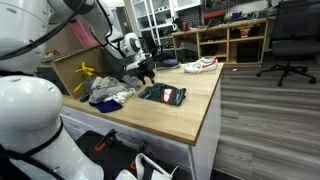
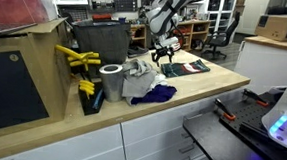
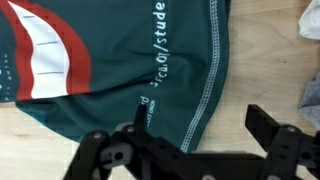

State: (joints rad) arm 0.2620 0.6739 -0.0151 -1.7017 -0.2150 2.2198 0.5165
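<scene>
The stitched hem (image 3: 200, 115) runs between my open fingers, still above the cloth, so closing now would miss it. My gripper moves lower, then closes on the hem.
A dark green garment (image 3: 110, 60) with a red and white patch and white lettering lies flat on the wooden table (image 3: 262, 60). In the wrist view my gripper (image 3: 198, 125) hovers just above the garment's stitched hem, open with nothing between the fingers. One fingertip (image 3: 135, 112) is over the cloth and the other is over bare wood. Both exterior views show the gripper (image 1: 147, 68) (image 2: 165, 54) pointing down at the left end of the garment (image 1: 163, 95) (image 2: 184, 66).
A pile of white and blue cloths (image 1: 108, 92) (image 2: 143, 85) lies beside the garment. A white shoe (image 1: 200, 65) sits at the table's far end. A metal cylinder (image 2: 110, 80), yellow clamps (image 2: 80, 58) and a dark bin (image 2: 98, 35) stand near the pile.
</scene>
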